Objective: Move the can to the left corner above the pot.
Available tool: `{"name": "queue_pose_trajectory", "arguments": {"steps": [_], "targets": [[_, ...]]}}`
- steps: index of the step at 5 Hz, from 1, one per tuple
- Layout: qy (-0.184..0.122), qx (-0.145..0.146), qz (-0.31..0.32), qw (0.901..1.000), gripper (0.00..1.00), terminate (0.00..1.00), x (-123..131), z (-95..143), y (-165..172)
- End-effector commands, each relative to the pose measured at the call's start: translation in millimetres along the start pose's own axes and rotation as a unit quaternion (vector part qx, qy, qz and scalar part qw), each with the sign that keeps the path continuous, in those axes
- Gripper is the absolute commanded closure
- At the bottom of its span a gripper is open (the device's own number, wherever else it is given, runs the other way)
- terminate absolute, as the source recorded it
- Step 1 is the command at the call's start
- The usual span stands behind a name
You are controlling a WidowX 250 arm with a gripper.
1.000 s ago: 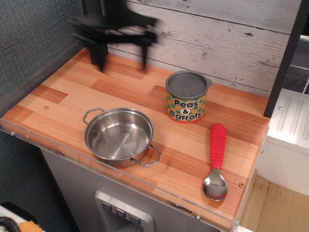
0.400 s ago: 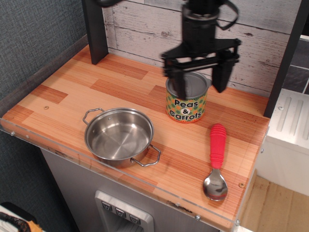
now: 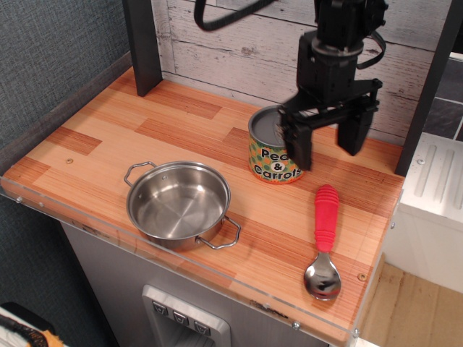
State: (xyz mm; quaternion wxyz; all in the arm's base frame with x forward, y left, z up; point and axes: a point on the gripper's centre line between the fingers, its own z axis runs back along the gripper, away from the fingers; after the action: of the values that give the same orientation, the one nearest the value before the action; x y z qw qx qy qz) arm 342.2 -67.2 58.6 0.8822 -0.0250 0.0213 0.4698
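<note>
I need to move the can to the corner above the pot, so I should next push it to the left with my gripper against its labeled side (image 3: 269,160).
The can (image 3: 272,150), a short tin with a grey lid and a green-orange "Peas & Carrots" label, stands upright at the back middle of the wooden tabletop. My black gripper (image 3: 329,148) is open and empty; it hangs just right of the can, its left finger in front of the can's right side. The steel pot (image 3: 179,202) with two wire handles sits near the front edge, left of the can. The left corner (image 3: 155,97) of the tabletop lies by the dark post (image 3: 140,43) and the grey wall.
A red-handled spoon (image 3: 325,238) lies at the front right. A white plank wall (image 3: 239,50) backs the table. A second dark post (image 3: 427,87) stands at the right edge, with a white counter (image 3: 434,188) beyond it.
My gripper swept from the left back corner across to the can, then shifted further right and lower. The can, pot and spoon have not moved.
</note>
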Motion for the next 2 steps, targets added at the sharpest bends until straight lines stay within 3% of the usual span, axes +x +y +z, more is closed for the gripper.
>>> {"name": "queue_pose_trajectory", "arguments": {"steps": [1, 2], "targets": [[-0.014, -0.031, 0.09, 0.9954, 0.0, 0.0, 31, 6, 11], [-0.006, -0.038, 0.117, 0.9924, 0.0, 0.0, 47, 4, 16]]}}
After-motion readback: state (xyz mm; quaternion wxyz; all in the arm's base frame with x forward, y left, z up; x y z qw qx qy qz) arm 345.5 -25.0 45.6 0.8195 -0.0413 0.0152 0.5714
